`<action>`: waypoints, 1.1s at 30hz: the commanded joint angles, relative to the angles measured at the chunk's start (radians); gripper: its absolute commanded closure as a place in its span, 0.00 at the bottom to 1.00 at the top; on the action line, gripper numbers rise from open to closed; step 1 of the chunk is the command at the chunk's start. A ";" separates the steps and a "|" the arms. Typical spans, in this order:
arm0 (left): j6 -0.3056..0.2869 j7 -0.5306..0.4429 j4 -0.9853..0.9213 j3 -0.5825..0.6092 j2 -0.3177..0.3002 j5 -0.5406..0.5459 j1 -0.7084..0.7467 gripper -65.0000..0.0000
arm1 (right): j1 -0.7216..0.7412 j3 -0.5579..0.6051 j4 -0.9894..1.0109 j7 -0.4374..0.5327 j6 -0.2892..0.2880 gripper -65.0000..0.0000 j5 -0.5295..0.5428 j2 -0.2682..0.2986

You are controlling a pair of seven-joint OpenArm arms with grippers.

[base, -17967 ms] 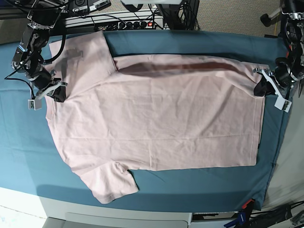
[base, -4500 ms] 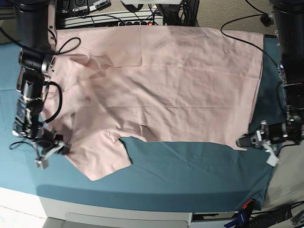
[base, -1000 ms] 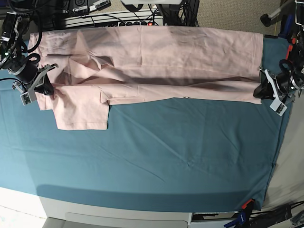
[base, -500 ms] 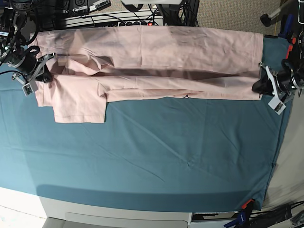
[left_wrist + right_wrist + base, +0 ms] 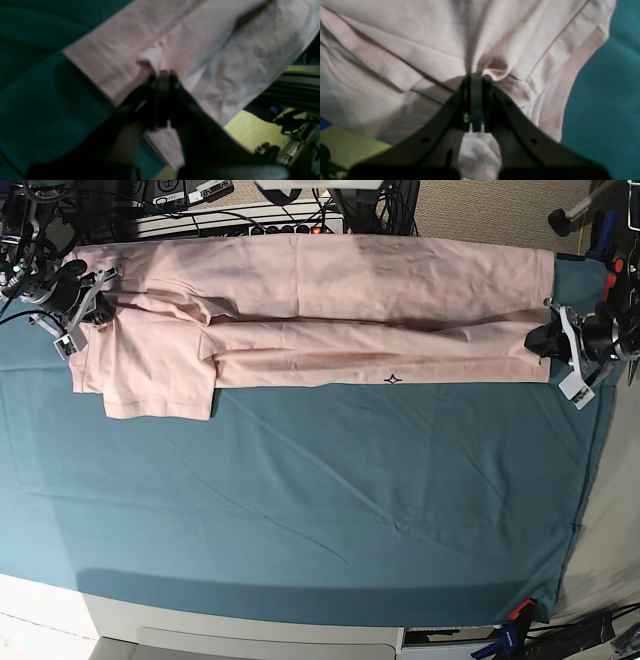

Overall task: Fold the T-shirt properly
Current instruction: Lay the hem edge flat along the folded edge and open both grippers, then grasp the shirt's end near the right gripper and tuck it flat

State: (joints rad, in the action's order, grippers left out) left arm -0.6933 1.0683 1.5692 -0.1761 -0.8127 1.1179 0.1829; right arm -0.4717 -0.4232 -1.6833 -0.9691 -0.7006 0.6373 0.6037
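Note:
I can let go with my right gripper now. The fold (image 5: 150, 305) in the gripper's fingertips lies on the T-shirt's lower layer (image 5: 135, 275), so the T-shirt would settle folded.
The pale pink T-shirt (image 5: 330, 310) lies folded lengthwise in a long band along the far edge of the teal table cloth (image 5: 320, 500), one sleeve (image 5: 160, 380) sticking out toward me at the left. A small black mark (image 5: 393, 380) shows on its near edge. My left gripper (image 5: 545, 340) is shut on the hem at the band's right end; in the left wrist view (image 5: 161, 75) its jaws pinch a pink fold (image 5: 152, 57). My right gripper (image 5: 90, 300) is shut on the shirt's shoulder end at the left; the right wrist view (image 5: 476, 76) shows bunched cloth (image 5: 495, 67) between its jaws.
Power strips and cables (image 5: 250, 220) lie just behind the table's far edge. The cloth's right edge (image 5: 590, 480) drops to the floor. A white table front (image 5: 250, 635) runs along the near side.
Both grippers have pulled the shirt further toward the far edge. The spread body has been drawn up into a narrow folded band and the sleeve has shifted up and left.

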 commanded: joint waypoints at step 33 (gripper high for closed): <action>0.023 -0.014 0.013 -0.033 -0.063 -0.108 -0.032 0.46 | 0.074 -0.081 -0.014 0.047 0.004 0.55 -0.101 0.025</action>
State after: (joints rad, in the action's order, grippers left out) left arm -0.6708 1.0710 1.5688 -0.1928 -0.8513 0.9985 0.1673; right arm -0.4068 -0.4904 -1.6829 -0.9436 -0.7029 0.5293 0.6010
